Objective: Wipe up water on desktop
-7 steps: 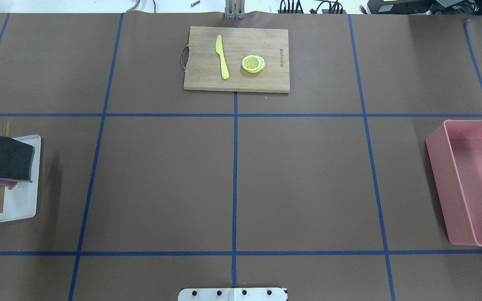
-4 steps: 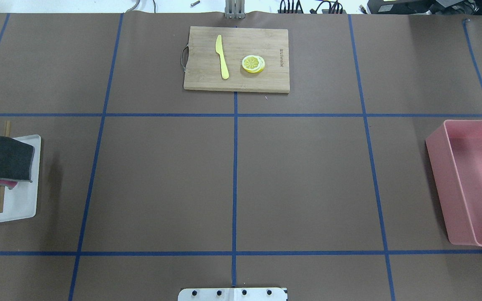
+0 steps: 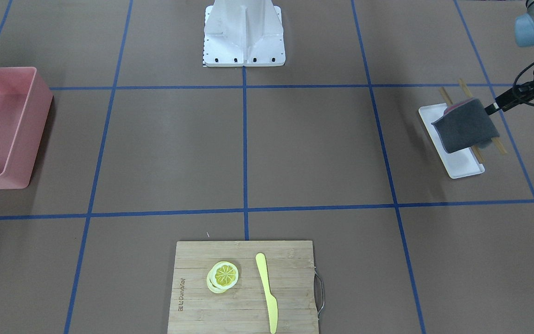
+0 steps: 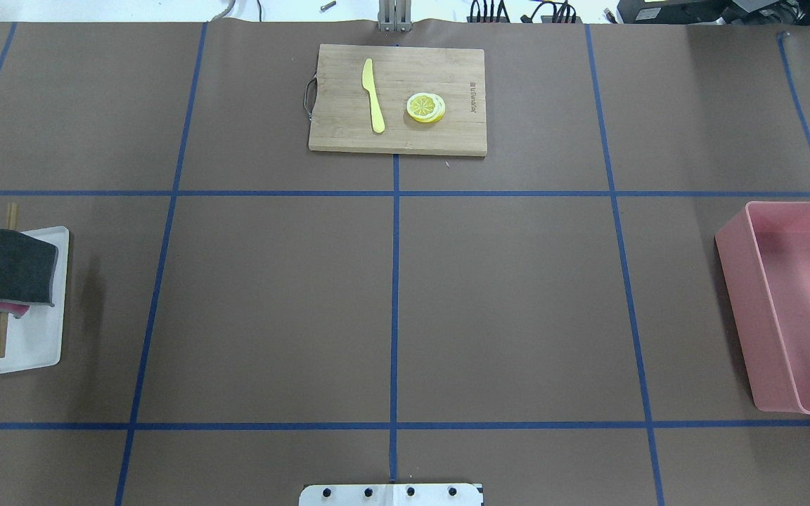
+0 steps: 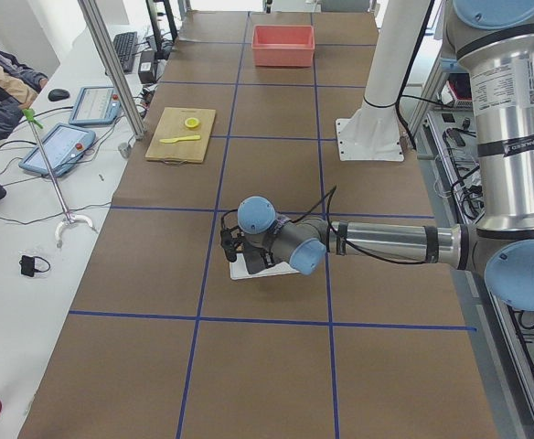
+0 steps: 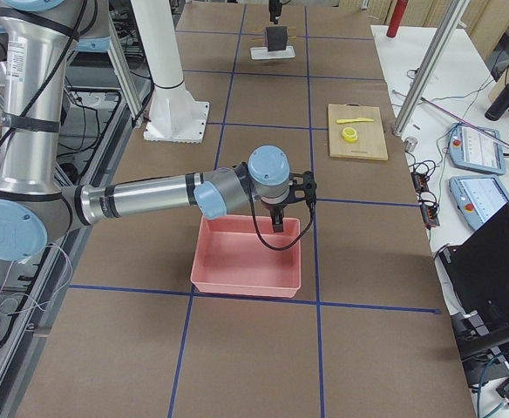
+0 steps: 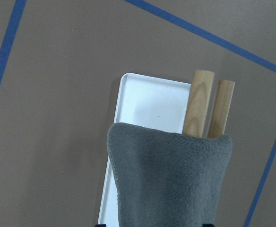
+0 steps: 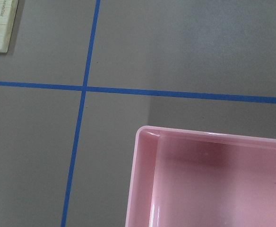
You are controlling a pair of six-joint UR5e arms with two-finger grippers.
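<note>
My left gripper takes hold of the grey cloth by its draped fold (image 3: 479, 114) (image 7: 168, 198) next, to pass it to my right gripper.
The desktop (image 4: 271, 309) is a matte brown surface with a blue tape grid; I see no water on it. A grey cloth (image 3: 464, 125) hangs over two wooden rods (image 7: 198, 101) above a white tray (image 3: 461, 167) at the robot's left. My left gripper (image 3: 488, 109) is at the cloth. In the left wrist view its fingertips barely show at the bottom edge, wide apart on either side of the cloth (image 7: 171, 179), so it looks open. My right gripper (image 6: 277, 225) hovers over a pink bin (image 6: 246, 283); it is fully open.
A bamboo cutting board (image 4: 349, 133) with a yellow knife (image 4: 373, 95) and lemon slices (image 4: 425, 107) lies at the far middle. The pink bin (image 4: 735, 281) stands at the right edge. The robot's base (image 3: 244, 32) is at the near middle.
</note>
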